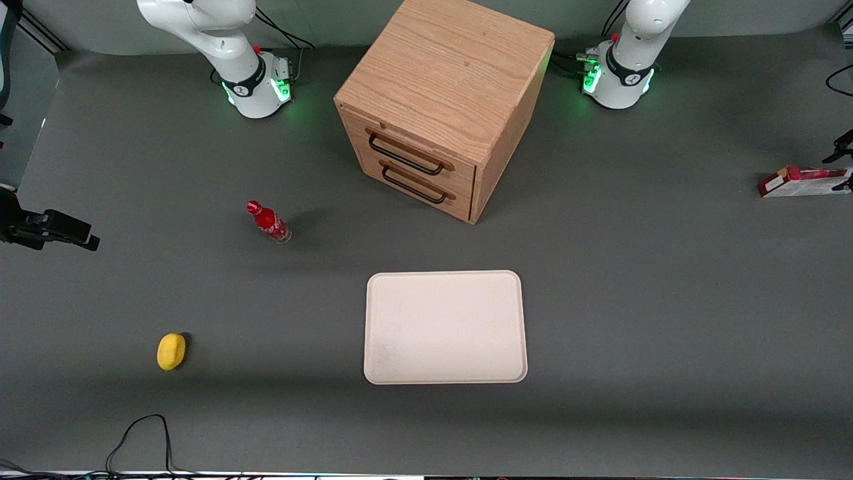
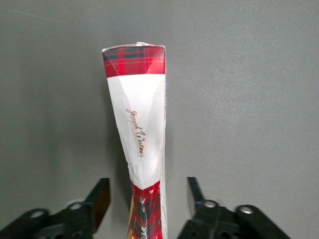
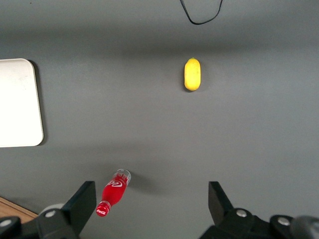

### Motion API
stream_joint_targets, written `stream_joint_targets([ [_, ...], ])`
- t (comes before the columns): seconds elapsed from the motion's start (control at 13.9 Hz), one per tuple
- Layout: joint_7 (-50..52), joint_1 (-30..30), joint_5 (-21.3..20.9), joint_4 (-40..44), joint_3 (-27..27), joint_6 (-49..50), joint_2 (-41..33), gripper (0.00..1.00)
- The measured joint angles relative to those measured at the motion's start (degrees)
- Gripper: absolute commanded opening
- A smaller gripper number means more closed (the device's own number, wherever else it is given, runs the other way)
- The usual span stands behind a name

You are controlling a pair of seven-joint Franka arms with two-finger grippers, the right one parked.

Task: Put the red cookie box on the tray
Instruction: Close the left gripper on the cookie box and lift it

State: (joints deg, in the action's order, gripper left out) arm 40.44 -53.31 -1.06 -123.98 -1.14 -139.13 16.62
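Observation:
The robot's gripper will next grab the red cookie box by its narrow tartan side and put the box on the tray.
The red cookie box, dark red tartan with a white portion, lies on the grey table toward the working arm's end. It is well away from the cream-white tray, which has nothing on it and sits nearer the front camera than the cabinet. My gripper is at the end of the box. In the left wrist view the gripper is open. One black finger stands on each side of the box, with a gap showing on both sides.
A wooden drawer cabinet with two drawers stands at the back middle. Toward the parked arm's end are a small red bottle and a yellow fruit. A black cable loops by the front edge.

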Motion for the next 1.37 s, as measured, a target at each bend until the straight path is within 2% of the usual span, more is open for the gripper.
stream_joint_targets([
  [0.94, -0.02, 0.89, 0.0, 0.58, -0.06, 0.54, -0.14, 0.0],
  [1.37, -0.03, 1.96, 0.0, 12.38, -0.24, 20.63, -6.27, 0.0],
])
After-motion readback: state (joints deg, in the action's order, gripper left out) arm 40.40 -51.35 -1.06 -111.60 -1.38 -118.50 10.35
